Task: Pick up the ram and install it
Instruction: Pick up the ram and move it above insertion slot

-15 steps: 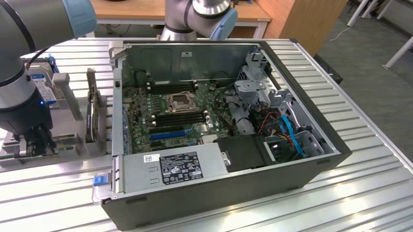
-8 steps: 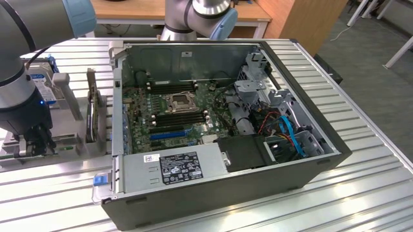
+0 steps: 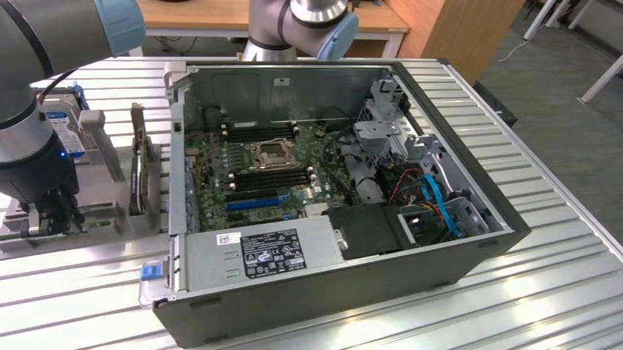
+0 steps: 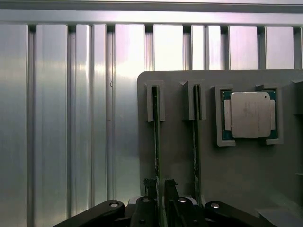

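I will next grab the thin green stick's top edge [image 4: 157, 146] with my gripper, to install the stick in the motherboard's memory slots.
The ram [image 4: 155, 127] is a thin green stick standing on edge in a slot of a grey holder [image 4: 213, 179]. A second, similar stick [image 4: 196, 137] stands in the neighbouring slot. My gripper [image 4: 160, 183] is low over the first stick with one finger on each side of its middle. The jaws are open, with a narrow gap to the stick, which still sits in its slot. In the exterior view my gripper [image 3: 49, 215] is down at the holder on the exterior view's left, beside the open computer case [image 3: 438, 240].
A processor chip [image 4: 250, 115] lies in a pocket of the holder beside the sticks. A hard drive [image 3: 63, 135] and an expansion card [image 3: 143, 171] stand upright between my arm and the case. Inside the case, the motherboard [image 3: 262, 157] lies flat with dark memory slots [image 3: 258, 131].
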Available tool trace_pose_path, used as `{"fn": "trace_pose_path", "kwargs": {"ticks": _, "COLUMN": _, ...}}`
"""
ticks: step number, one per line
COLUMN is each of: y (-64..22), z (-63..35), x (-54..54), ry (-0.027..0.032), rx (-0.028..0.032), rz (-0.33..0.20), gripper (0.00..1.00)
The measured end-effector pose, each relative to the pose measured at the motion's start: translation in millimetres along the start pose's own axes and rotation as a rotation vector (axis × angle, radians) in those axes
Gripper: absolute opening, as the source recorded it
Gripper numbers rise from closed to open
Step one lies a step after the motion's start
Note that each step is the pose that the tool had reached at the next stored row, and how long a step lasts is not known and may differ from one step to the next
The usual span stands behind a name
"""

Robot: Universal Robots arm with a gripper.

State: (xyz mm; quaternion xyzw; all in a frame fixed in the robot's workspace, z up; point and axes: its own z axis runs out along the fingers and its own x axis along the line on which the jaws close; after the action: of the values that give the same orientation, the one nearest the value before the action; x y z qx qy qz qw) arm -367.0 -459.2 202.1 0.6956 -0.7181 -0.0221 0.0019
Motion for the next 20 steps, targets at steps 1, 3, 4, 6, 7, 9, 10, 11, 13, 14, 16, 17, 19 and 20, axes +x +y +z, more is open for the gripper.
{"fn": "trace_pose_path", "kwargs": {"ticks": 1, "y": 0.0, "z": 0.0, "x": 0.0, "ry": 0.0, "rx": 0.0, "rz": 0.0, "gripper": 0.22}}
{"fn": "trace_pose_path", "kwargs": {"ticks": 3, "y": 0.0, "z": 0.0, "x": 0.0, "ry": 0.0, "rx": 0.0, "rz": 0.0, "gripper": 0.22}}
{"fn": "trace_pose_path", "kwargs": {"ticks": 4, "y": 0.0, "z": 0.0, "x": 0.0, "ry": 0.0, "rx": 0.0001, "rz": 0.0, "gripper": 0.22}}
{"fn": "trace_pose_path", "kwargs": {"ticks": 6, "y": 0.0, "z": 0.0, "x": 0.0, "ry": 0.0001, "rx": 0.0001, "rz": 0.0, "gripper": 0.2}}
{"fn": "trace_pose_path", "kwargs": {"ticks": 7, "y": 0.0, "z": 0.0, "x": 0.0, "ry": 0.0001, "rx": 0.0, "rz": 0.0, "gripper": 0.14}}
{"fn": "trace_pose_path", "kwargs": {"ticks": 9, "y": 0.0, "z": 0.0, "x": 0.0, "ry": 0.0001, "rx": 0.0, "rz": 0.0, "gripper": 0.12}}
{"fn": "trace_pose_path", "kwargs": {"ticks": 10, "y": 0.0, "z": 0.0, "x": 0.0, "ry": 0.0, "rx": 0.0, "rz": 0.0, "gripper": 0.12}}
{"fn": "trace_pose_path", "kwargs": {"ticks": 11, "y": 0.0, "z": 0.0, "x": 0.0, "ry": 0.0, "rx": 0.0, "rz": 0.0, "gripper": 0.12}}
{"fn": "trace_pose_path", "kwargs": {"ticks": 13, "y": 0.0, "z": 0.0, "x": 0.0, "ry": 0.0, "rx": 0.0, "rz": 0.0, "gripper": 0.12}}
{"fn": "trace_pose_path", "kwargs": {"ticks": 14, "y": 0.0, "z": 0.0, "x": 0.0, "ry": -0.0001, "rx": 0.0002, "rz": 0.0, "gripper": 0.12}}
{"fn": "trace_pose_path", "kwargs": {"ticks": 16, "y": -0.1, "z": 0.0, "x": 0.0, "ry": -0.0001, "rx": 0.0002, "rz": 0.0, "gripper": 0.12}}
{"fn": "trace_pose_path", "kwargs": {"ticks": 17, "y": 0.0, "z": -0.1, "x": 0.0, "ry": -0.0001, "rx": 0.0002, "rz": 0.0, "gripper": 0.12}}
{"fn": "trace_pose_path", "kwargs": {"ticks": 19, "y": 0.0, "z": -0.1, "x": 0.0, "ry": 0.0, "rx": 0.0001, "rz": 0.0, "gripper": 0.12}}
{"fn": "trace_pose_path", "kwargs": {"ticks": 20, "y": 0.0, "z": -0.2, "x": -0.1, "ry": 0.0002, "rx": -0.0001, "rz": 0.0, "gripper": 0.12}}
